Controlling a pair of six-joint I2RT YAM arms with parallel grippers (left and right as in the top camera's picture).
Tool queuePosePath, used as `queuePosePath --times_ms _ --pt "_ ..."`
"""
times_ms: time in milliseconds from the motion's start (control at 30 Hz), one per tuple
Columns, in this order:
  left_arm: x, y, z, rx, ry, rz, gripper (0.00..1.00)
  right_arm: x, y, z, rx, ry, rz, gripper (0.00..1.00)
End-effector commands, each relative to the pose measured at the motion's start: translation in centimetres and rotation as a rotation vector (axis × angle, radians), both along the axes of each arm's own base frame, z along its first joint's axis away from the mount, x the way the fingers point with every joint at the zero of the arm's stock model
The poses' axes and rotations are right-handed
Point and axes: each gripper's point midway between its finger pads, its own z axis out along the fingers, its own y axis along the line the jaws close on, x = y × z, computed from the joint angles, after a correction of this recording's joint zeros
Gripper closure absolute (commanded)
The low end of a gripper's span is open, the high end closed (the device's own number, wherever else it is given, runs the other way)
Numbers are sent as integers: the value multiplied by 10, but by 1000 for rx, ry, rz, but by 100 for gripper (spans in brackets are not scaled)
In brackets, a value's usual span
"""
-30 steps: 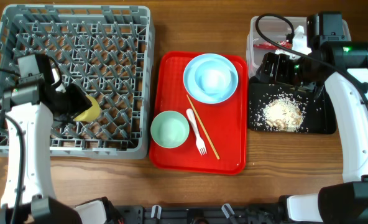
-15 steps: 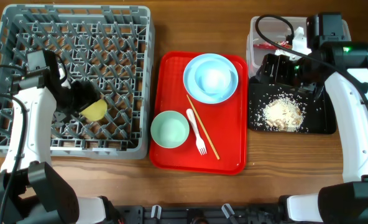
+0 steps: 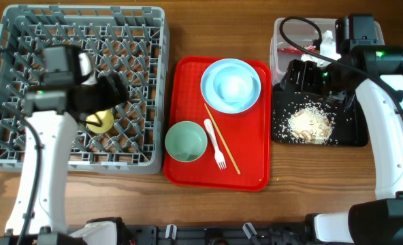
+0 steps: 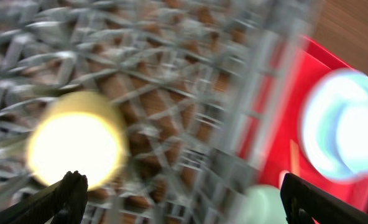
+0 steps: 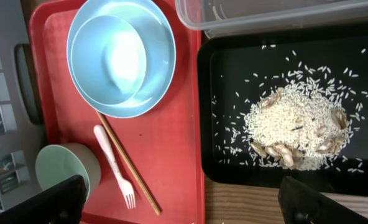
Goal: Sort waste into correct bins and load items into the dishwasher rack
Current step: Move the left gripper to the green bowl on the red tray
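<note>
The left gripper should next pick up the green bowl, on the red tray beside the dishwasher rack, by its rim. That leaves the bowl's base free, so the bowl can be loaded.
The yellow cup stands mouth-down among the pegs of the grey-blue dishwasher rack; it shows blurred in the left wrist view. My left gripper is open and empty, above the rack just up-right of the cup. The red tray holds the pale plate with the blue bowl in it, the green bowl, the fork and one chopstick. My right gripper hangs open and empty over the black tray, which holds the rice heap.
The clear tub stands behind the black tray, with a strip of red showing inside. The right arm's cable loops over it. The right wrist view shows the plate, the green bowl, the fork and the rice.
My left gripper let go of the yellow cup, which now stands in the rack, and moved up and to the right. The right arm has not moved.
</note>
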Motion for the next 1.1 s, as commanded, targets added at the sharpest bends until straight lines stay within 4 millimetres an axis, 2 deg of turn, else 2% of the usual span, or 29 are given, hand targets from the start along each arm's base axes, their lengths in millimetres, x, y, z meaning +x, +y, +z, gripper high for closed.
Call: queuePosePath --times_ms 0,133,267,433,567,733,867,1067 --pt "-4 -57 7 -22 -15 -173 0 -3 -5 10 -31 -22 4 0" --pt "-16 -105 0 -37 10 -320 0 -10 -22 5 -109 22 -78 0" --pt "-30 -145 -14 -30 56 -445 2 -21 -50 1 -230 75 -250 0" --pt "-51 -189 -41 -7 143 -584 12 -19 -50 2 -229 68 -260 0" --pt "-67 -212 -64 19 213 -664 21 -19 -50 2 -229 69 -259 0" --pt "-80 -224 -100 92 305 -715 41 -19 -50 2 -229 69 -258 0" --pt "-85 -229 -124 119 367 -733 50 -22 -50 1 -228 80 -256 0" --pt "-88 -229 -152 142 435 -735 70 -23 -50 1 -228 88 -256 0"
